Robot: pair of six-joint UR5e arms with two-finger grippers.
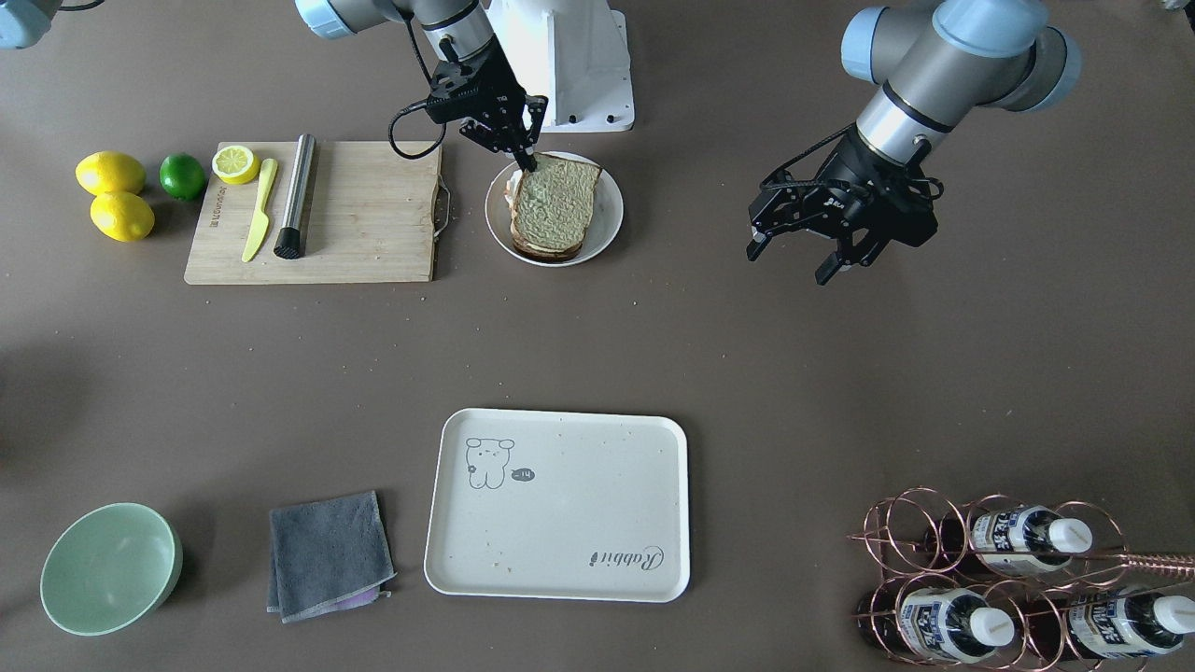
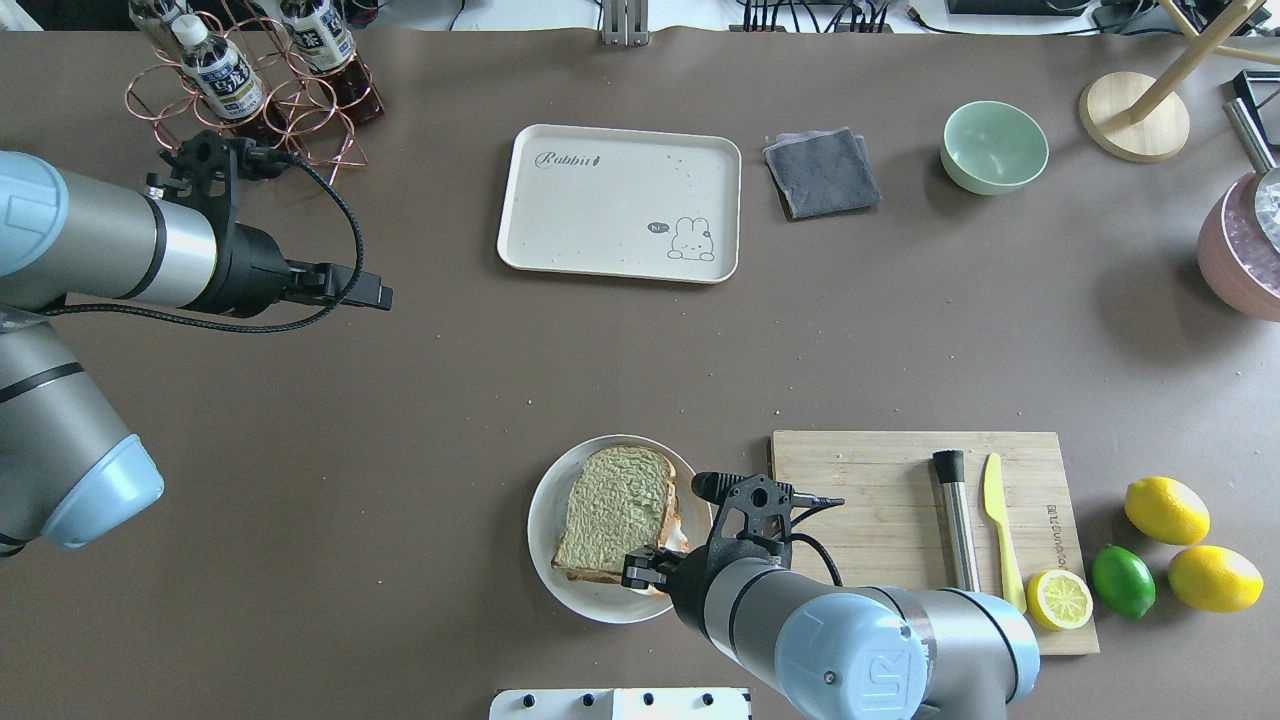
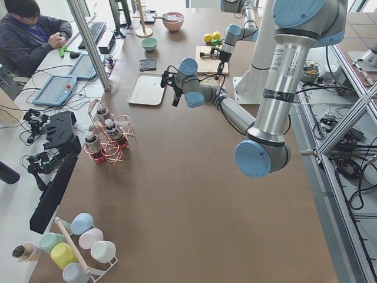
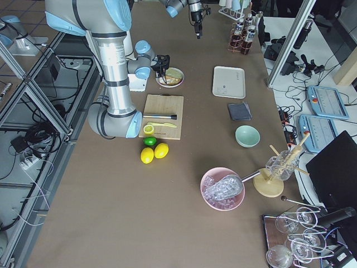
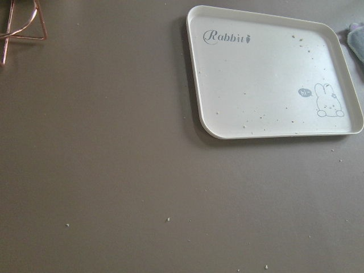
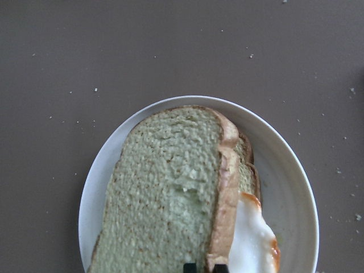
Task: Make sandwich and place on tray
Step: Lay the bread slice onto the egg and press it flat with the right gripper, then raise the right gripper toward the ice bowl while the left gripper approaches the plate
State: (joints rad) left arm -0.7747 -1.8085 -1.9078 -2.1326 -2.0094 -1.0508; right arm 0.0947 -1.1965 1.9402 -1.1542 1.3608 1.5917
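Observation:
Next, my left gripper grabs the round white plate by its rim (image 1: pixel 615 197) to bring the sandwich onto the Rabbit tray (image 1: pixel 556 504).
The sandwich (image 1: pixel 555 205) lies on a round white plate (image 1: pixel 611 219): two toast slices with greenish crumb, and a white fried egg (image 6: pixel 250 239) showing at one edge. My right gripper (image 1: pixel 527 159) is at the plate's robot-side rim. Its fingertips are closed on the crust of the top slice (image 6: pixel 170 193). The cream tray (image 1: pixel 560 504) with "Rabbit" lettering lies bare on the operators' side, and also shows in the left wrist view (image 5: pixel 273 74). My left gripper (image 1: pixel 794 261) hangs open and empty above the table, apart from both.
A wooden cutting board (image 1: pixel 364 215) with a half lemon, a yellow knife and a steel muddler lies beside the plate. Two lemons (image 1: pixel 110 174) and a lime (image 1: pixel 182 175) lie beyond it. A green bowl (image 1: pixel 110 567), a grey cloth (image 1: pixel 329 554) and a copper bottle rack (image 1: pixel 1008 579) flank the tray.

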